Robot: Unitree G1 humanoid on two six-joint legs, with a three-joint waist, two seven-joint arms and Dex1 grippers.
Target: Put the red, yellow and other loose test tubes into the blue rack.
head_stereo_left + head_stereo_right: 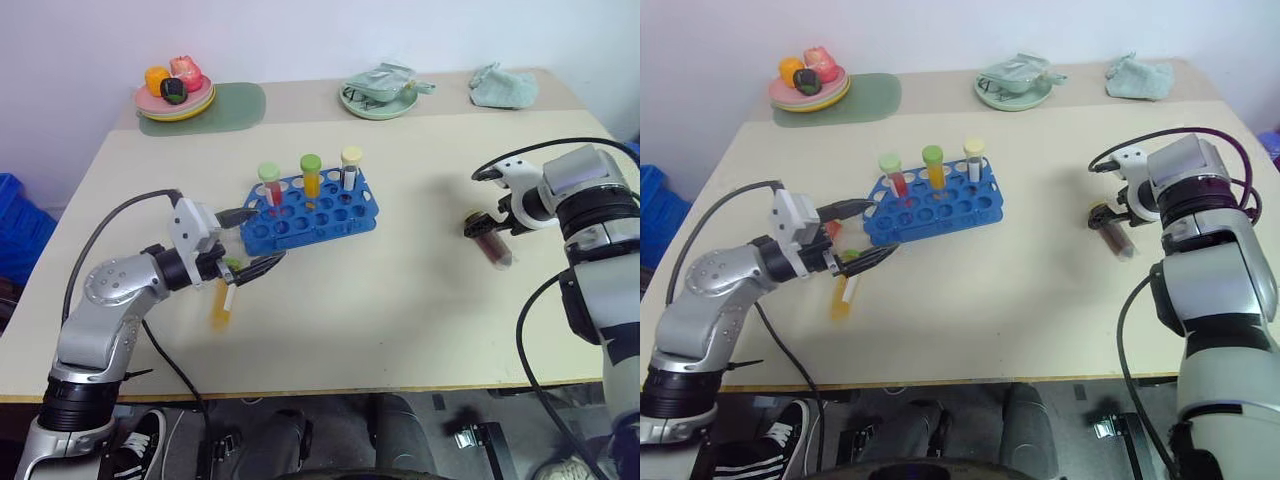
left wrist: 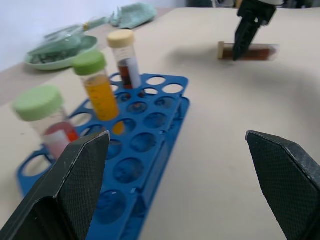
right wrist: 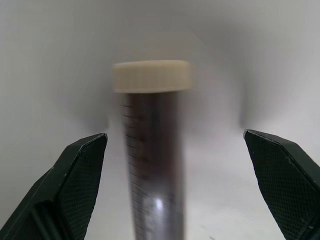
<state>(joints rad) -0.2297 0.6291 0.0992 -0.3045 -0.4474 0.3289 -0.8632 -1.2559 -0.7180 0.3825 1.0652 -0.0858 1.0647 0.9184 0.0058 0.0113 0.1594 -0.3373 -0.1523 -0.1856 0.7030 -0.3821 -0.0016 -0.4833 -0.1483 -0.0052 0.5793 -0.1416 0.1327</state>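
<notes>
My fingers reach down on both sides of the dark tube (image 3: 156,165), below its pale cap (image 3: 152,76). My right gripper is ready and should close on the tube now.
The blue rack (image 1: 335,222) lies mid-table with three capped tubes standing in its back row: a red one (image 1: 271,186), a yellow-orange one (image 1: 312,178) and a pale-capped one (image 1: 350,170). My left gripper (image 1: 270,232) is open at the rack's left end, holding nothing. A loose yellow-orange tube (image 1: 221,303) lies on the table just under it. On the right, a dark red-brown tube (image 1: 497,250) with a pale-yellow cap (image 3: 152,76) lies flat. My right gripper (image 1: 490,225) points down over it, open, with one finger on either side and neither touching the tube.
Along the back edge are a plate of toy fruit (image 1: 176,95) on a green mat (image 1: 232,106), a green dish (image 1: 379,98) and a crumpled cloth (image 1: 503,86). A blue bin (image 1: 14,215) stands left of the table (image 1: 400,310).
</notes>
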